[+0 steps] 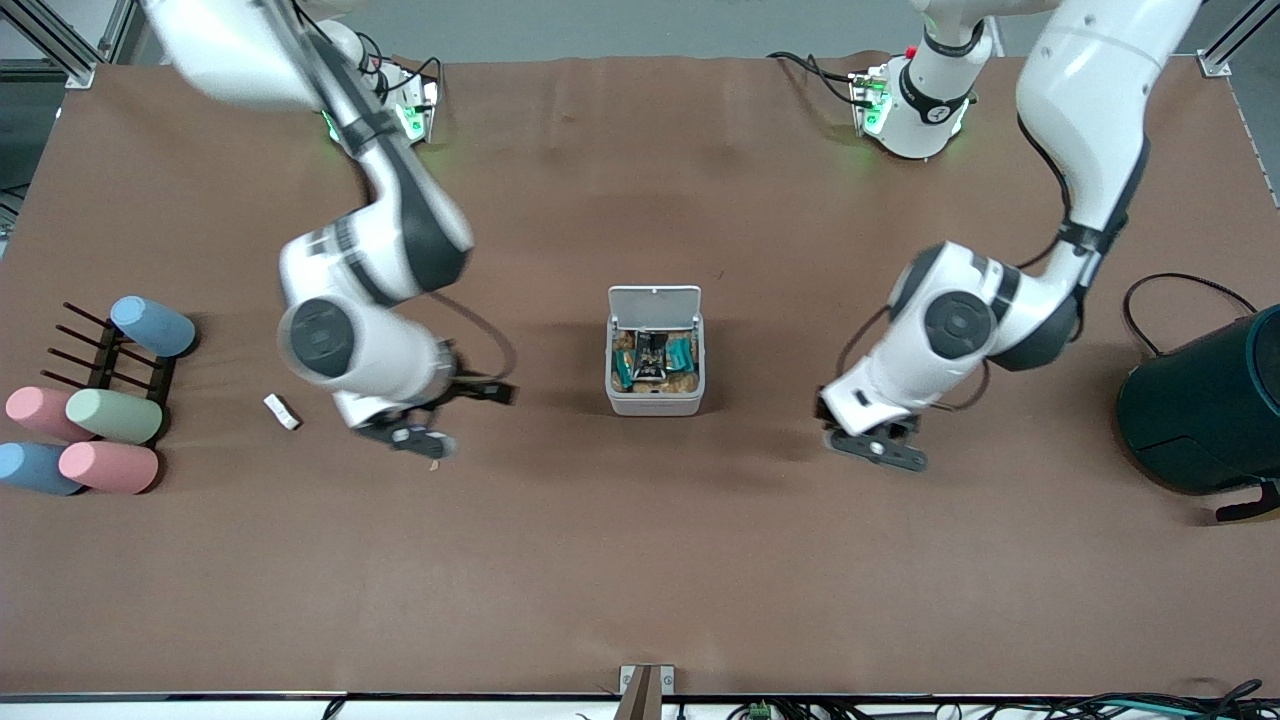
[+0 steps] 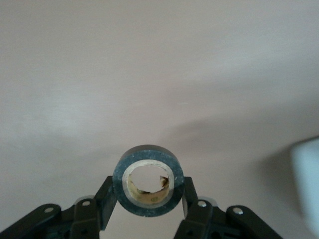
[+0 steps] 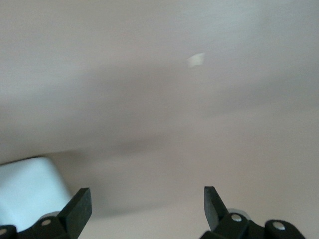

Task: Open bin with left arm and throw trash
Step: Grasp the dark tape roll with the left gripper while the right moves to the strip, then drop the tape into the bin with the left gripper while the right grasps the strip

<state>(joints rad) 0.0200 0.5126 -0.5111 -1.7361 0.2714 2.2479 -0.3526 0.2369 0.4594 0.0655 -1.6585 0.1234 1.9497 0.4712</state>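
My right gripper grabs the white folded scrap by one narrow end (image 1: 282, 410) next, to throw the trash into the white bin (image 1: 655, 400).
The white bin (image 1: 655, 400) stands mid-table with its lid (image 1: 655, 300) swung up. A crumpled black wrapper (image 1: 650, 358) lies inside it among other snack packets. My left gripper (image 1: 878, 452) hovers low over the table toward the left arm's end from the bin. In the left wrist view this gripper (image 2: 148, 188) is shut on a black tape ring (image 2: 148, 206), with the bin (image 2: 306, 189) blurred at the edge. My right gripper (image 1: 420, 437) (image 3: 147, 199) is open with nothing in it, toward the right arm's end from the bin (image 3: 27, 191). A white folded scrap (image 1: 281, 411) (image 3: 196, 59) lies on the table beside it.
Pastel cylinders (image 1: 112, 415) lie on and around a dark rack (image 1: 110, 360) at the right arm's end. A large dark teal cylinder (image 1: 1205, 410) with a black cable (image 1: 1175, 285) sits at the left arm's end.
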